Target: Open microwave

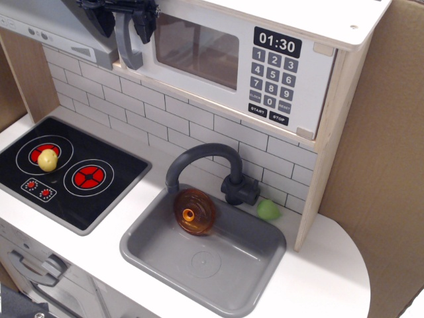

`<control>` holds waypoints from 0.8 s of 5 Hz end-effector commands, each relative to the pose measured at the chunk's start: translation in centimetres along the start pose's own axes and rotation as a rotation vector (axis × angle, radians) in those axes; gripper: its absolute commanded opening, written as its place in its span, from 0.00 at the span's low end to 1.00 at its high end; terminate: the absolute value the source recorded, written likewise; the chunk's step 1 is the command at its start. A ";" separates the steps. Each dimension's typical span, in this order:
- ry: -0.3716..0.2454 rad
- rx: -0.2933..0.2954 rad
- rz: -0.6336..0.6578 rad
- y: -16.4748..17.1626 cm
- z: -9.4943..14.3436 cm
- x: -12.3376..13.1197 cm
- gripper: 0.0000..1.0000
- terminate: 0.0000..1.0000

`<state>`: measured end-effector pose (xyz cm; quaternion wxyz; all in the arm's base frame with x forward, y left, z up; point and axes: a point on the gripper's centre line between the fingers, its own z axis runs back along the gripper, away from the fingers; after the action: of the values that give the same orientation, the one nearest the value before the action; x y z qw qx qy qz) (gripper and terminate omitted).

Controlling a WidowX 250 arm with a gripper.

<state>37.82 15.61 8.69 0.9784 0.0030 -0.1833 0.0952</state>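
The gripper will open the microwave next, so it will grab the door's grey handle by the upper part of its bar point(123, 30).
The white microwave point(225, 89) sits at the top of the toy kitchen, with a clear window point(197, 50), a black keypad point(271, 81) and a clock display reading 01:30 point(277, 42). Its door looks closed. The grey bar handle point(130, 54) runs down the door's left edge. My black gripper point(126, 21) is at the top of that handle, with one finger on each side of it. The jaws stand apart around the bar. The top of the gripper is cut off by the frame edge.
A slanted grey hood panel point(53, 25) is left of the microwave. Below are a black hob point(69, 175) with a yellow ball point(48, 159), a grey sink point(265, 262) holding an orange disc point(195, 212), a grey faucet point(205, 159) and a green ball point(268, 210). A cardboard wall point(387, 165) stands on the right.
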 end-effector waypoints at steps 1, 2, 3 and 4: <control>-0.041 0.008 -0.046 0.8 1.6 1.2 0.00 0.00; -0.045 0.002 -0.064 1.0 2.2 0.0 0.00 0.00; -0.038 -0.013 -0.098 1.2 3.1 -2.4 0.00 0.00; -0.031 -0.028 -0.145 1.6 4.3 -5.3 0.00 0.00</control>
<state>30.61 15.15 8.32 0.9857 -0.0203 -0.1645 0.0302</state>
